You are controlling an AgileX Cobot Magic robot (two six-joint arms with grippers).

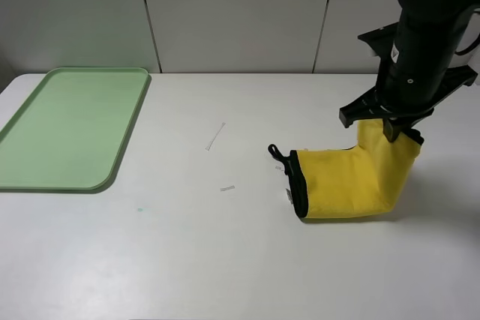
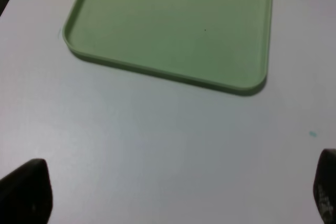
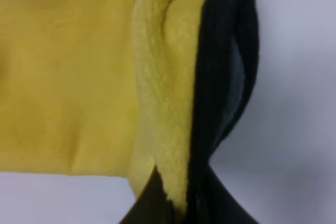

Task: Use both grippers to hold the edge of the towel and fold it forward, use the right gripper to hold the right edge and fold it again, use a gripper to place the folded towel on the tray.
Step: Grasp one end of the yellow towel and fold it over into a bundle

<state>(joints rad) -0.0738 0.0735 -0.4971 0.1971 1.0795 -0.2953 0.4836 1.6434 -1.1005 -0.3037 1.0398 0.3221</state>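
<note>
The towel's raised edge is far from the black hem beside the loop, so the towel (image 1: pixel 346 183) now stays in my right gripper. I should move it about 9 cm across toward that hem and about 5 cm down first, then let go of the towel.
The yellow towel (image 1: pixel 346 183) lies folded on the white table at the right, its black-bound left end and small loop (image 1: pixel 276 154) pointing toward the middle. Its right end is lifted off the table, pinched by my right gripper (image 1: pixel 391 127), which is shut on the towel's edge. Up close in the right wrist view, the yellow pile (image 3: pixel 68 72) and the black binding (image 3: pixel 220 77) bunch between the fingers. The pale green tray (image 1: pixel 69 129) rests at the far left, and the left wrist view shows it too, tray (image 2: pixel 173 24). My left gripper (image 2: pixel 173 195) hangs open over bare table near the tray.
Small bits of debris (image 1: pixel 216 136) lie on the white table between tray and towel, and there is a tiny teal speck (image 1: pixel 139 210). A grey panelled wall stands behind the table.
</note>
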